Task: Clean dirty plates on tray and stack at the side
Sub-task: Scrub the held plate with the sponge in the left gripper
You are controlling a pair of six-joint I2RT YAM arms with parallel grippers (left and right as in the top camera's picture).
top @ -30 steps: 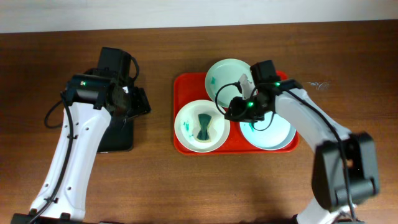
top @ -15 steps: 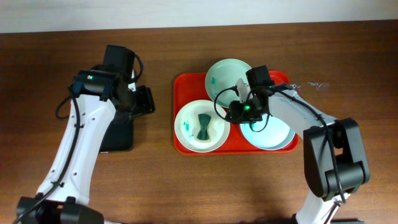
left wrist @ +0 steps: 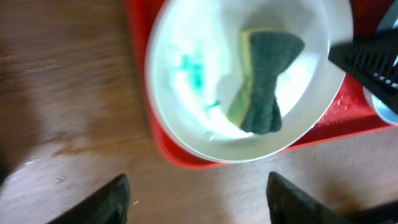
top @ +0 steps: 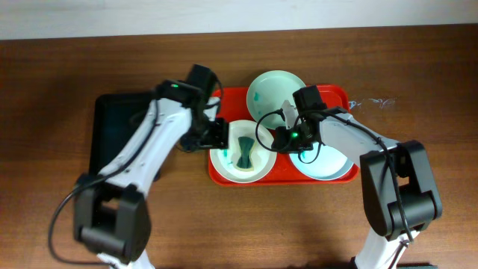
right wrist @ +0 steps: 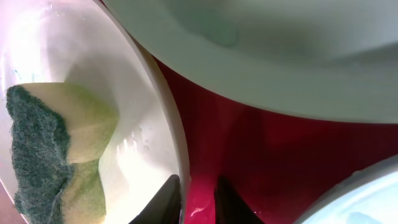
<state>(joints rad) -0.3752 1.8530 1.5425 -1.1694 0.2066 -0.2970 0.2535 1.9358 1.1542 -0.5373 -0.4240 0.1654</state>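
Next, my left gripper grabs the green-and-yellow sponge by its narrow middle, so its broad ends stay free to clean dirty plates.
The red tray (top: 340, 96) holds three plates. The front-left plate (top: 224, 158) has teal smudges and a green-and-yellow sponge (top: 244, 151) lying in it. The back plate (top: 278, 88) has a small teal smudge, and the front-right plate (top: 328, 163) is pale mint. My left gripper (top: 217, 134) is open and empty at the left rim of the sponge plate (left wrist: 186, 93), with the sponge (left wrist: 264, 81) ahead of it. My right gripper (top: 281, 139) pinches that plate's right rim (right wrist: 177, 143), one finger inside and one outside.
A black rectangular tray (top: 118, 138) lies on the wooden table to the left of the red tray. In the right wrist view the back plate (right wrist: 267, 56) overhangs the red tray floor (right wrist: 280, 162) close above my fingers. A small clear scrap (top: 377, 102) lies right of the tray.
My left arm swung right from over the black tray to the red tray's left edge, uncovering the black tray. My right gripper lowered onto the sponge plate's rim.
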